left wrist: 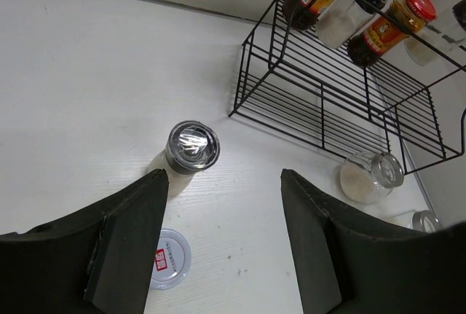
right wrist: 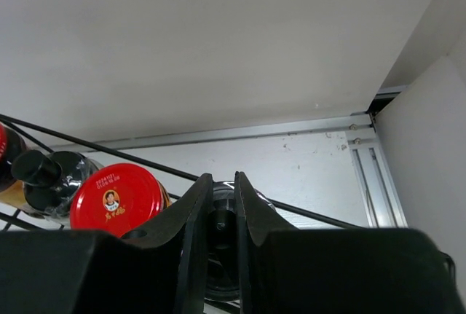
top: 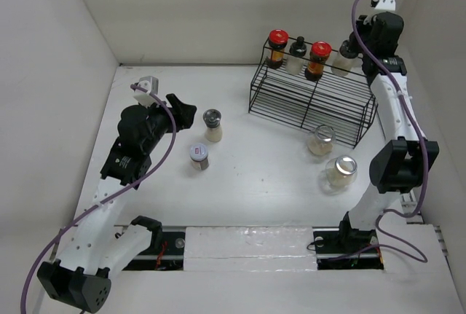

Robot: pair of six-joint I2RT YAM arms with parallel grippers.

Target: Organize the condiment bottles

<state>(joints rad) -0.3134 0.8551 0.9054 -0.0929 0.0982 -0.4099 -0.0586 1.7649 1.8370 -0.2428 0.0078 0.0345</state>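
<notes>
The pale bottle's base hangs higher than the red-lidded jar's beside it, so if I opened my right gripper now, the pale bottle would drop onto the top shelf. I should lower my right gripper about 6 cm first, then let go of the bottle.
My right gripper (top: 355, 46) is shut on the black cap of a pale bottle (top: 344, 59) at the right end of the top shelf of the black wire rack (top: 309, 103). In the right wrist view my right gripper (right wrist: 220, 201) pinches that cap (right wrist: 220, 230). Two red-lidded dark jars (top: 277, 46) (top: 317, 60) and a black-capped bottle (top: 295, 56) stand beside it. My left gripper (top: 183, 113) is open and empty, above the table near a grey-lidded shaker (top: 212, 124) and a white-lidded jar (top: 199, 157). In the left wrist view, my left gripper (left wrist: 222, 183) is in front of the shaker (left wrist: 192, 146).
Two squat clear jars (top: 320, 140) (top: 341, 172) stand on the table in front of the rack's right half. White walls close in the back and both sides. The right arm rises along the right wall.
</notes>
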